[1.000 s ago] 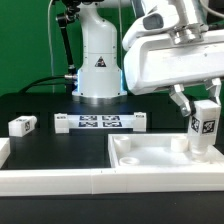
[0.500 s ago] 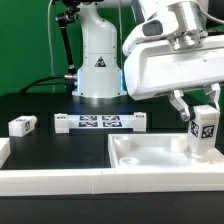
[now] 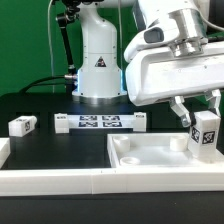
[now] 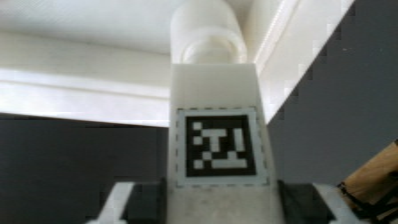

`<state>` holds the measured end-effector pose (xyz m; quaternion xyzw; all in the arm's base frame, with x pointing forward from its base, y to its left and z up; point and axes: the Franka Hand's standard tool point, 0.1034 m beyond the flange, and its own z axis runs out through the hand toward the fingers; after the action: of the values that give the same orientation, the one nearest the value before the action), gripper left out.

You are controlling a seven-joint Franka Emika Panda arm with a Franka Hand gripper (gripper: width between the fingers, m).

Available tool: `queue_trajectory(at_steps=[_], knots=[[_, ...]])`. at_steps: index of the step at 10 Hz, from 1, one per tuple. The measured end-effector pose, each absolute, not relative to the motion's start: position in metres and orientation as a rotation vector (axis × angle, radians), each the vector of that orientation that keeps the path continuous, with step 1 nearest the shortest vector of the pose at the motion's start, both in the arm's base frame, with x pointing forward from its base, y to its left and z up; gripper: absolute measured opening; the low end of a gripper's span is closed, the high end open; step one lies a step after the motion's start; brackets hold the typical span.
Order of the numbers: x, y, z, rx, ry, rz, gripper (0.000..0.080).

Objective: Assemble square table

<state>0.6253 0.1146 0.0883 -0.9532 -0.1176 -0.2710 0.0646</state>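
I should open my gripper now, because the white leg's lower end (image 3: 203, 156) is in the tabletop's rimmed corner and the leg would stand.
My gripper (image 3: 200, 112) is shut on a white block leg (image 3: 205, 133) with a black-and-white tag and holds it upright over the right part of the white square tabletop (image 3: 160, 157). In the wrist view the leg (image 4: 217, 120) fills the middle, clamped between the two fingers (image 4: 128, 205), with its tip at the tabletop's rimmed corner (image 4: 285, 40). A second loose leg (image 3: 22, 125) lies on the black table at the exterior view's left. The other legs lie at the two ends of the marker board.
The marker board (image 3: 100, 123) lies in front of the robot base (image 3: 97, 70). A long white border wall (image 3: 60, 178) runs along the near edge, beside the tabletop.
The gripper with the leg has shifted slightly down over the tabletop. The loose leg has not moved.
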Motion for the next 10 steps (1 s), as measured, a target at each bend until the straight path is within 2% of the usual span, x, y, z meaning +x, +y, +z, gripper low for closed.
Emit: queue_trajectory(at_steps=[4,9,10], knots=[[0.6186,0.1151,0.0875,-2.869,-0.349,-0.955,0.0291],[0.6179,0.1164,0.0848,-2.871,-0.370,-0.908,0.0291],[0.6178,0.1164,0.0846,-2.871,-0.370,-0.908,0.0469]])
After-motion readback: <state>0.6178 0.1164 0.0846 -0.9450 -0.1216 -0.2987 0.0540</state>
